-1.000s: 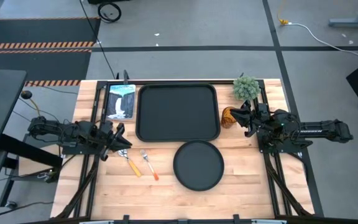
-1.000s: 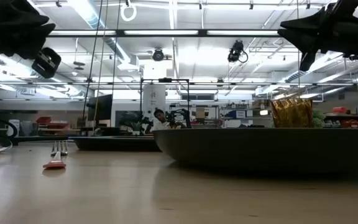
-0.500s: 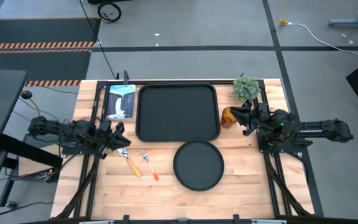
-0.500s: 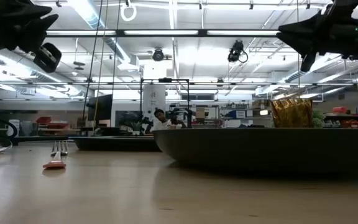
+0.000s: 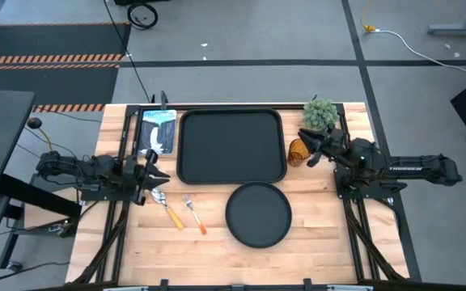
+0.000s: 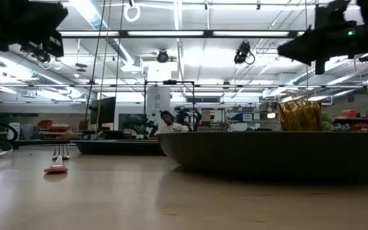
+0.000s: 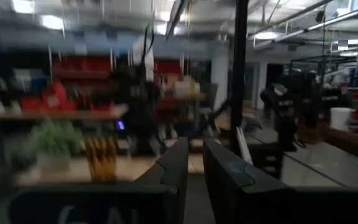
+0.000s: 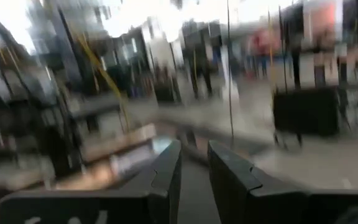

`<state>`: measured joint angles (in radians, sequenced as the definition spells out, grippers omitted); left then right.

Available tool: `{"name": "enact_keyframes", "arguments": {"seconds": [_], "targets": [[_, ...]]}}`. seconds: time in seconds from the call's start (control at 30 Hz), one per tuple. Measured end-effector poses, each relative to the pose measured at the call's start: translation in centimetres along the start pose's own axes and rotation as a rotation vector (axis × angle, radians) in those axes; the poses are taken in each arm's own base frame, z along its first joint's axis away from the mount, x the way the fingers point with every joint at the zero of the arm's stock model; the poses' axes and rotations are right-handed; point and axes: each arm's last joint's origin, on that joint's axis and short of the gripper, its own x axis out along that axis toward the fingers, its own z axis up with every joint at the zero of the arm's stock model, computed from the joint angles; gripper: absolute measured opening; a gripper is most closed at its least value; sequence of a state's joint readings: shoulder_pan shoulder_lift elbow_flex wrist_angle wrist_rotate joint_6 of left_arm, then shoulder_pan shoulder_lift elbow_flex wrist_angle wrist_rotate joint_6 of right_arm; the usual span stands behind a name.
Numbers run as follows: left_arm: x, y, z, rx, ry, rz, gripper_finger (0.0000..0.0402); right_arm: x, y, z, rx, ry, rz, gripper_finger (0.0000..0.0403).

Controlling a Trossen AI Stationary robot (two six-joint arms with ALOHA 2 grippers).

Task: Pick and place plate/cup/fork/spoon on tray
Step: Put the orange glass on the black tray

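The amber cup needs to go on the tray, so the robot's right gripper should next pinch the amber cup by its rim.
The black tray lies at the table's far middle, and the round black plate rests flat just near of it. The amber cup stands upright off the tray's right edge. The spoon and the fork lie flat, left of the plate. My left gripper hovers above the table just far-left of the spoon, pointing right. Its fingers are a narrow gap apart with nothing between them. My right gripper hovers level above the cup's right side, also narrowly open and holding nothing.
A small green plant stands at the far right corner, behind the cup. A blue-white picture card lies left of the tray. Bare wood stretches along the near edge, on both sides of the plate.
My left gripper has rolled about its own axis and tipped up a little, so it now points straight toward the table's right edge. My right gripper has swung up to level and edged toward the far edge beside the cup. Nothing on the table has moved.
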<state>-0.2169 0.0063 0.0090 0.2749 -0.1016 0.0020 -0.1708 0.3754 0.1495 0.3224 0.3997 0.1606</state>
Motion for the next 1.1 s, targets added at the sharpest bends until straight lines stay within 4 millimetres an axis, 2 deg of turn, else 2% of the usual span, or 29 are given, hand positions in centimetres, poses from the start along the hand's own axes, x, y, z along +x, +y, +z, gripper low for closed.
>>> {"name": "enact_keyframes", "arguments": {"seconds": [0.23,0.33,0.53,0.77,1.1], "targets": [[-0.1,0.0,1.7,0.027,-0.171,0.004,0.0057,1.8,-0.1,2.8,-0.007,0.315,-0.169,0.0085],[-0.1,0.1,1.7,0.028,-0.174,0.017,0.0057,2.5,-0.4,3.0,-0.002,0.452,-0.243,0.0087],[-0.2,0.2,1.7,0.006,-0.173,0.079,0.0057,4.4,-0.8,2.5,-0.005,0.648,-0.25,0.0113],[-0.2,0.3,1.7,0.007,-0.173,0.093,0.0057,6.3,-1.7,4.1,-0.073,0.911,-0.276,0.0162],[-0.2,0.5,1.7,-0.023,-0.173,0.172,0.0057,8.8,-2.6,6.1,-0.136,1.2,-0.272,0.0155]]}}
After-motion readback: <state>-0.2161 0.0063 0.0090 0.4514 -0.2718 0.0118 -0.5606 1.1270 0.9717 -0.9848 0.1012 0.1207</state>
